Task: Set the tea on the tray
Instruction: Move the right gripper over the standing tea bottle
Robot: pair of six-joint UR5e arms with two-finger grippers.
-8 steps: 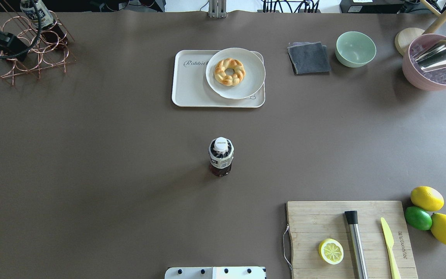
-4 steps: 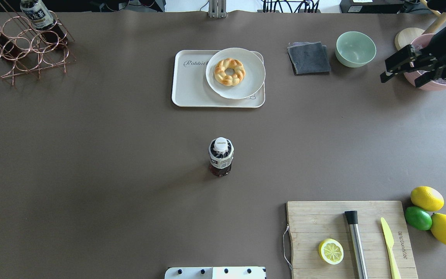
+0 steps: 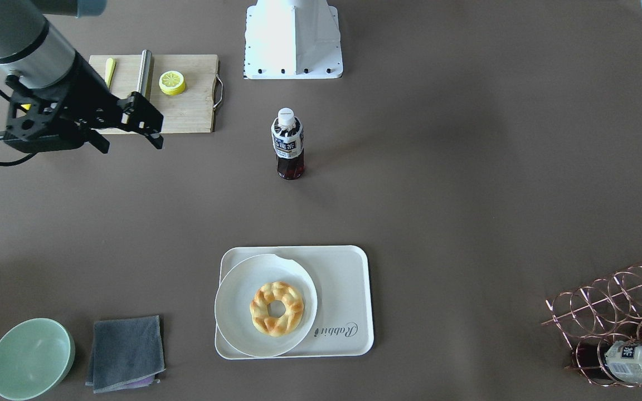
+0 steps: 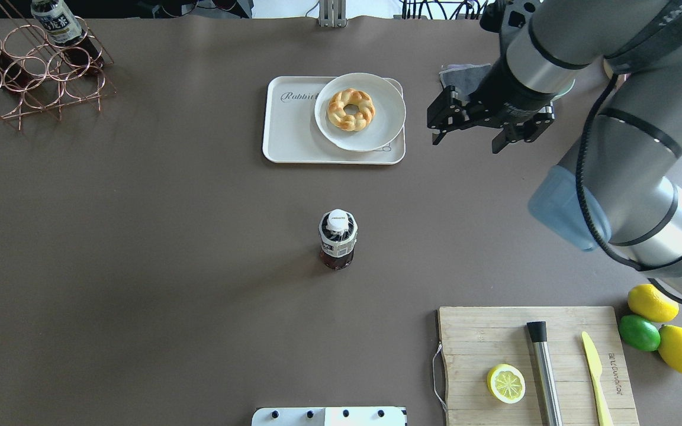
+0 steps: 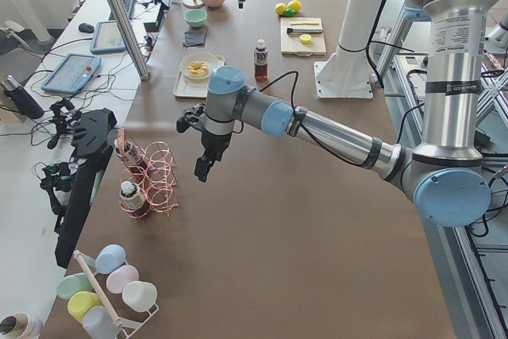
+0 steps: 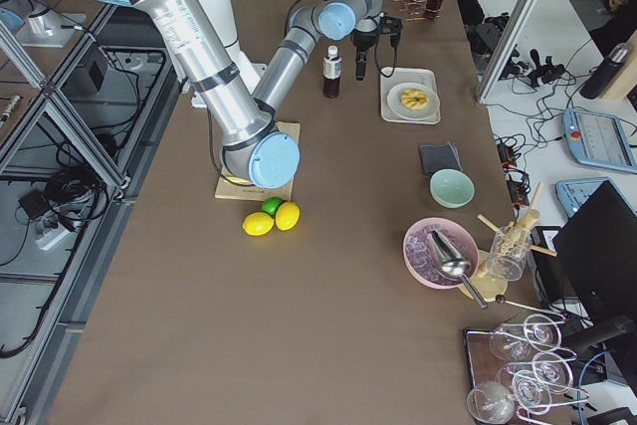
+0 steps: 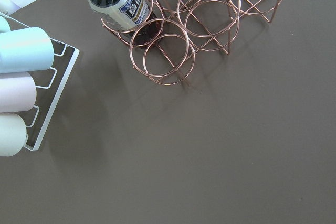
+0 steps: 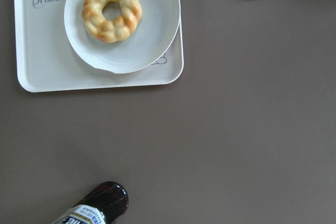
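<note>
Next, my right gripper grabs the tea bottle by its white cap point(image 3: 286, 117) and stands the tea bottle on the cream tray point(image 3: 340, 294) beside the plate.
The tea point(image 4: 337, 239), a small bottle of dark drink with a white cap, stands upright alone mid-table, also in the front view point(image 3: 287, 145) and at the bottom of the right wrist view point(image 8: 97, 208). The cream tray point(image 4: 290, 127) lies beyond it; its left part with the "Rabbit" script is bare point(image 3: 343, 289). My right gripper point(image 4: 465, 142) hovers open and holds nothing, just right of the tray and well beyond the tea. My left gripper point(image 5: 205, 166) hangs next to the copper rack point(image 5: 155, 184) at the table's left end; I cannot tell whether it is open or shut.
A round plate point(image 4: 376, 133) with a doughnut fills the tray's right part. A grey cloth point(image 3: 126, 353) and green bowl point(image 3: 31, 359) sit right of the tray. A wooden board point(image 4: 477, 337) with lemon half, muddler and knife lies near right. The rack holds other bottles point(image 7: 118, 3).
My right arm swung in from the far right, by the pink bowl, to just right of the tray. The left arm left the overhead view's top left corner. The tea stayed put.
</note>
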